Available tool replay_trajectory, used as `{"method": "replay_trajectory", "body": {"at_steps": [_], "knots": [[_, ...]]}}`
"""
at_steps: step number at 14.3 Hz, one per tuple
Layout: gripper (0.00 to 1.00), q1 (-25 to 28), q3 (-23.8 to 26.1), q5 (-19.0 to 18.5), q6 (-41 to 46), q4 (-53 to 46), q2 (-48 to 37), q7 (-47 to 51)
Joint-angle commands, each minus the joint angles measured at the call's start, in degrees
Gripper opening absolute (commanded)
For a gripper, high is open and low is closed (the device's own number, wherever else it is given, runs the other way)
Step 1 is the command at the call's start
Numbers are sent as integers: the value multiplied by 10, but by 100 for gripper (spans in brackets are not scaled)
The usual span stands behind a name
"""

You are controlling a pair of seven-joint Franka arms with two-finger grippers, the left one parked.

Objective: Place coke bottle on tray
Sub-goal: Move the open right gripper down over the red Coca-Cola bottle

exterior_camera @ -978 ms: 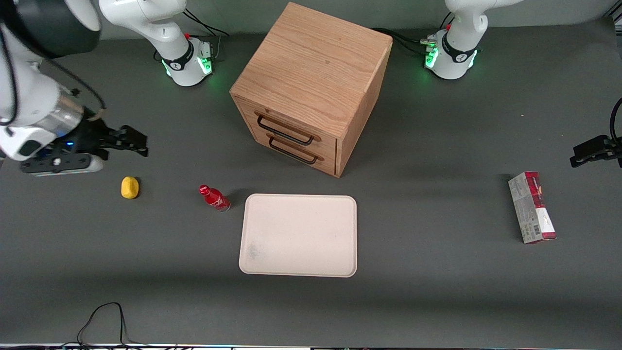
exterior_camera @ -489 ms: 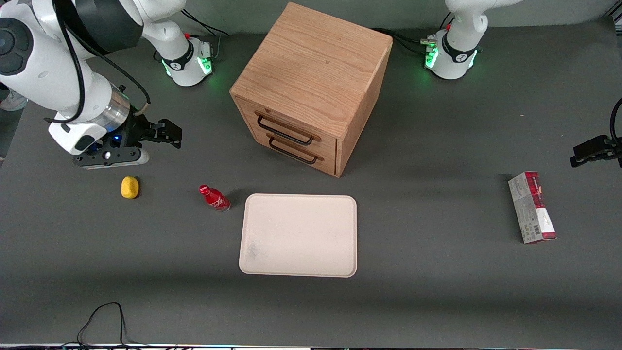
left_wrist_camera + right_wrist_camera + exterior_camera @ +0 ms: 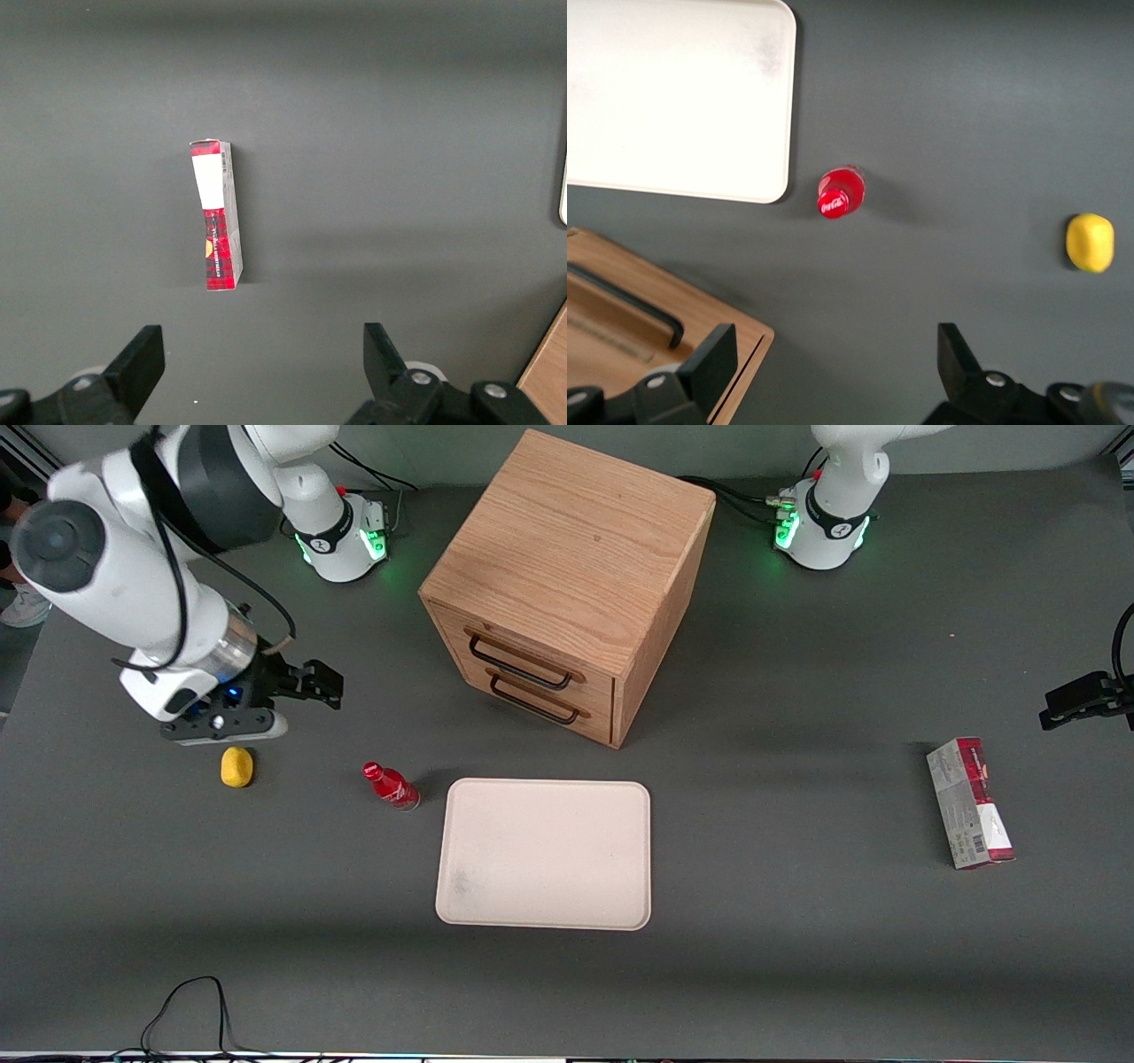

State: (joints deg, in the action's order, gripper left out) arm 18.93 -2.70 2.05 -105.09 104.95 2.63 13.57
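Note:
My gripper grabs the coke bottle (image 3: 394, 788) by its cap and neck next, to place the coke bottle on the tray (image 3: 545, 854).
The coke bottle (image 3: 391, 786) is small and red with a red cap. It stands on the dark table just beside the tray (image 3: 545, 854), a flat cream-white rectangle with a low rim and a faint smudge. My gripper (image 3: 326, 685) is open and empty. It hangs above the table, farther from the front camera than the bottle and toward the working arm's end. In the right wrist view the bottle (image 3: 841, 193) shows from above, beside the tray (image 3: 673, 97), apart from my open gripper (image 3: 837, 354).
A yellow lemon-like lump (image 3: 236, 767) lies near the gripper, also seen in the right wrist view (image 3: 1089, 242). A wooden drawer cabinet (image 3: 567, 584) stands farther back than the tray. A red-and-grey carton (image 3: 969, 802) lies toward the parked arm's end.
My arm has swung in from the table's edge toward the bottle, and the gripper now hangs closer to it. The bottle and tray have not moved.

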Motion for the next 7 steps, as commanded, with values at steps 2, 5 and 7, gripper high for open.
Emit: {"method": "replay_trajectory", "body": {"at_steps": [2, 5, 7], "knots": [[100, 13, 0, -2, -85, 55, 12, 8], [100, 13, 0, -1, -132, 68, 42, 8], [100, 13, 0, -1, -176, 91, 57, 8]]}}
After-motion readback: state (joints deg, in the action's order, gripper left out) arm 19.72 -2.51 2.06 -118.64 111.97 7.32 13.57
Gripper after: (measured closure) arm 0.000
